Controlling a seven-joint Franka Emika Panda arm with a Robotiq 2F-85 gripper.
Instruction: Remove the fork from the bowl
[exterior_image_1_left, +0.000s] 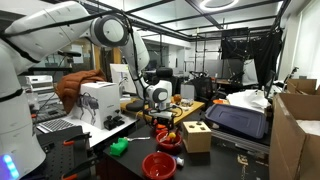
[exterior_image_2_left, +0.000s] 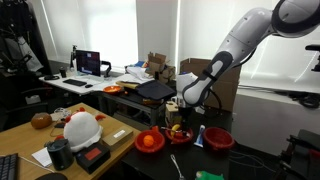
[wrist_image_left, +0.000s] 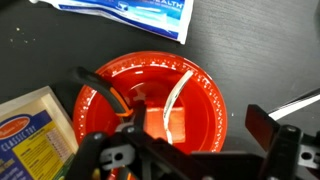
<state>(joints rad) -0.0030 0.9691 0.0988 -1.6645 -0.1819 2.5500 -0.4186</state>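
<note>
The fork's handle (wrist_image_left: 174, 97) lies between my fingers but below them, inside the bowl, so closing now would miss it; my gripper should move about 4 cm outward and lower about 2 cm next, before it closes.
The small glossy red bowl (wrist_image_left: 150, 100) fills the middle of the wrist view. A pale translucent plastic fork (wrist_image_left: 178, 92) lies inside it, leaning towards the right wall. My gripper (wrist_image_left: 180, 112) is open just above the bowl. One dark finger is over the bowl's left rim and the other is outside its right rim, and neither touches the fork. In both exterior views the gripper (exterior_image_1_left: 160, 103) (exterior_image_2_left: 178, 112) hangs over the bowl (exterior_image_1_left: 168, 141) (exterior_image_2_left: 181, 136) on the dark table. The fork is small but can be made out there.
The wooden block box (wrist_image_left: 35, 130) (exterior_image_1_left: 196, 136) stands right beside the bowl. A white and blue packet (wrist_image_left: 130, 12) lies beyond it. A wider red bowl (exterior_image_1_left: 158, 165) and a green object (exterior_image_1_left: 120, 147) are nearby. More red bowls (exterior_image_2_left: 218, 138) (exterior_image_2_left: 150, 141) flank it.
</note>
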